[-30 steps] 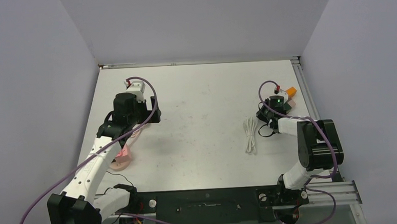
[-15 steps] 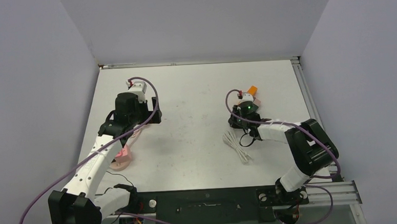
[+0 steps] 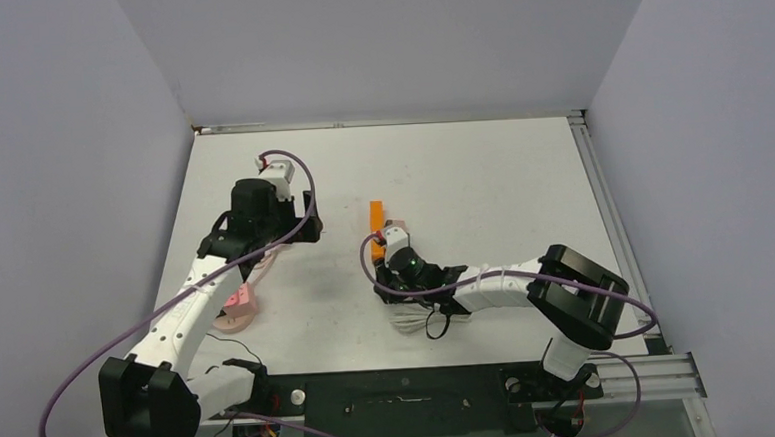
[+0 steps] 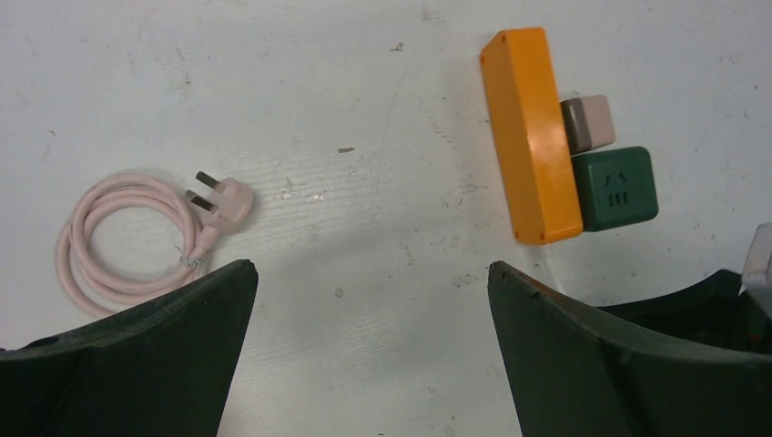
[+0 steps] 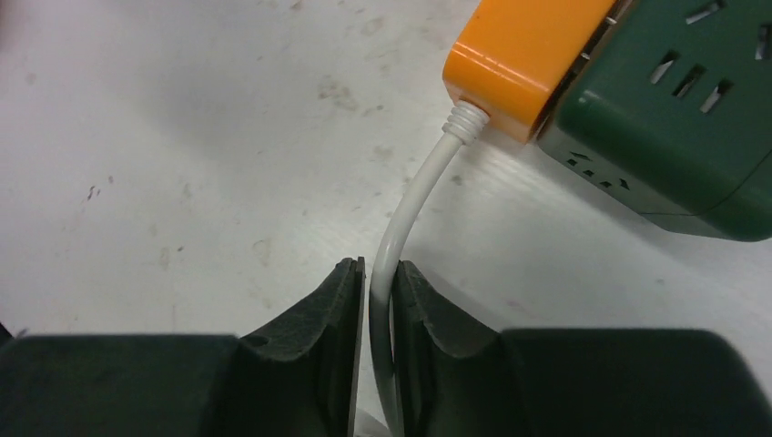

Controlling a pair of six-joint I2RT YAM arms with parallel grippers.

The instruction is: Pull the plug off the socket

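The left gripper grabs the orange power strip by its cable-free end (image 4: 518, 64) next, which leaves the beige plug (image 4: 587, 123) free to pull off.
The orange power strip (image 3: 375, 216) lies near the table's middle. In the left wrist view the strip (image 4: 533, 137) has a green cube adapter (image 4: 619, 188) and a small beige plug (image 4: 587, 123) seated in its right side. My right gripper (image 5: 378, 269) is shut on the strip's white cable (image 5: 405, 205), a short way from the strip's end (image 5: 523, 55); the green adapter (image 5: 674, 109) is beside it. In the top view the right gripper (image 3: 397, 250) is just below the strip. My left gripper (image 3: 309, 216) is open and empty, left of the strip; its jaws stand wide apart in the left wrist view (image 4: 371, 273).
A coiled pink cable with its plug (image 4: 150, 237) lies on the table left of the left gripper. A pink round piece (image 3: 236, 307) sits by the left arm. The white cable's bundle (image 3: 409, 320) lies under the right forearm.
My right gripper has moved from the right side to the table's middle, taking the orange strip and its white cable bundle with it. The left gripper has shifted slightly right.
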